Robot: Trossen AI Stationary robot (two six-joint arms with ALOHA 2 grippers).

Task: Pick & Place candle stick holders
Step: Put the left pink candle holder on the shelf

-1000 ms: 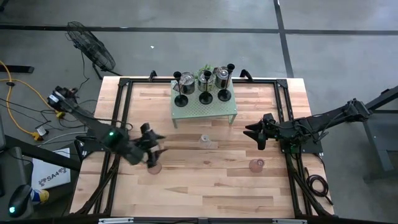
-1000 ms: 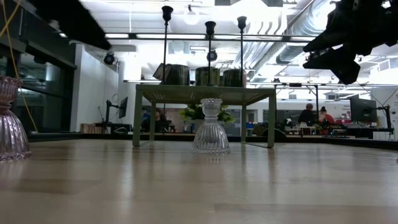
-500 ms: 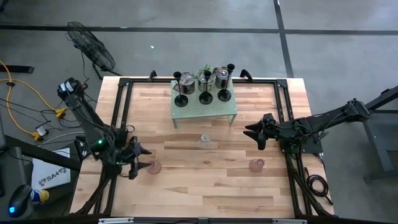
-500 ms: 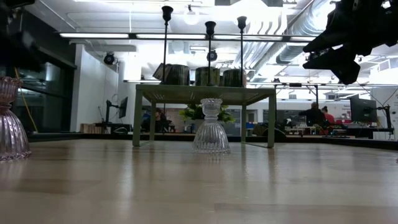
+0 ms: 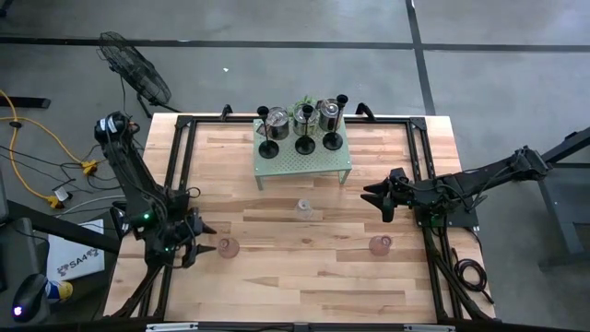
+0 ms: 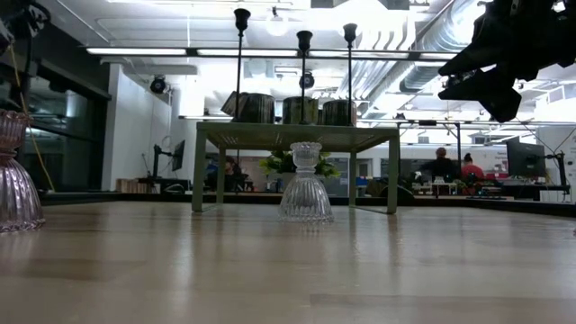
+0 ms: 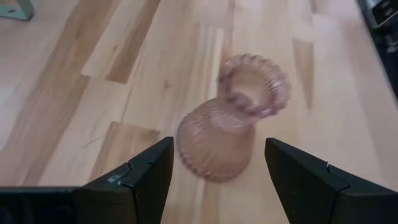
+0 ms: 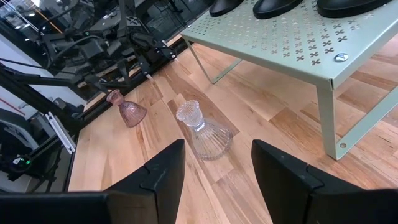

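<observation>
My left gripper should move about 5 cm toward the pink glass holder (image 5: 228,247) and about 2 cm down first, before closing on the holder, since my fingertips stop short of the holder.
A pink glass holder (image 5: 228,247) stands upright on its base at the table's left, also in the left wrist view (image 7: 230,124). My left gripper (image 5: 199,243) is open just left of it, its fingers (image 7: 149,174) short of the holder, touching nothing. A clear glass holder (image 5: 303,209) stands at mid-table in front of the rack. A second pink holder (image 5: 379,244) stands at the right. My right gripper (image 5: 376,197) is open and empty, raised above the table right of the rack. Three black slim-stemmed holders (image 5: 305,143) and silver cups (image 5: 275,118) stand on the rack.
The pale green perforated rack (image 5: 313,164) stands at the far middle on four legs, a leafy plant (image 5: 302,103) behind it. A black frame (image 5: 175,166) runs along the table's left, right and far sides. Bare wood lies along the near edge.
My left gripper has drawn back from over the pink holder toward the table's left and near edges, and its arm has swung back with it. The pink holder stands where it was. My right arm has kept still.
</observation>
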